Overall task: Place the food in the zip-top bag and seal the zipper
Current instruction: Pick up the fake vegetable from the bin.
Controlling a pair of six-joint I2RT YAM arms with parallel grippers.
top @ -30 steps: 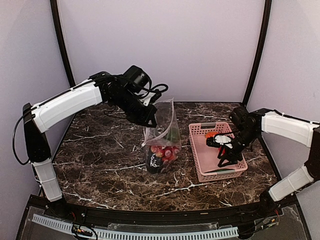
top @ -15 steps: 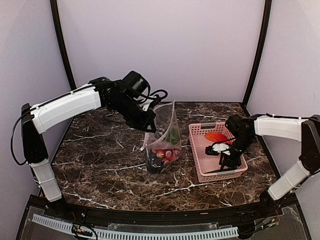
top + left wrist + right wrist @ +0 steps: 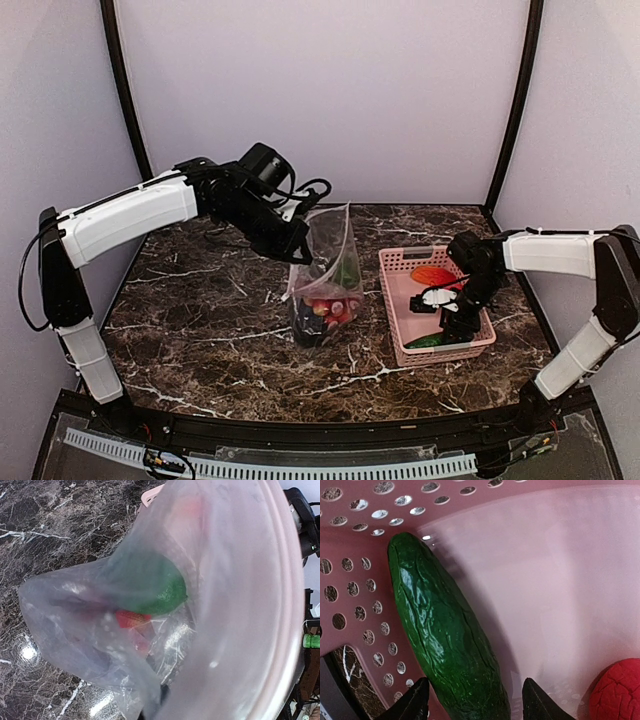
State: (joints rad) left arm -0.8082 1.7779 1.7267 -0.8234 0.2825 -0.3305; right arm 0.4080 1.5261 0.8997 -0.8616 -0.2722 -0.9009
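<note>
My right gripper grabs the cucumber (image 3: 442,630) across its narrow width (image 3: 471,689) next, leaving its ends free, to put it endwise into the zip-top bag.
The zip-top bag (image 3: 327,262) stands upright mid-table, its mouth corner pinched by my shut left gripper (image 3: 302,251). Red food (image 3: 328,306) and a green piece (image 3: 150,587) lie inside it, and the zipper (image 3: 298,595) curves along the right of the left wrist view. The plastic hides the left fingers there. My right gripper (image 3: 476,705) is down in the pink basket (image 3: 400,262), open, with one fingertip (image 3: 416,703) on each side of a dark green cucumber (image 3: 442,630). A gap shows on both sides of it. An orange-red oval (image 3: 433,274) lies farther back in the basket.
The basket sits right of the bag, and its perforated wall (image 3: 350,580) runs close along the cucumber's left side. A red bumpy piece (image 3: 620,690) lies at the right gripper's right. Dark marble table (image 3: 200,310) spreads to the left of the bag.
The right gripper has dropped lower toward the near end of the basket, and its jaws are closing around the cucumber. The left arm has shifted slightly, still holding up the bag.
</note>
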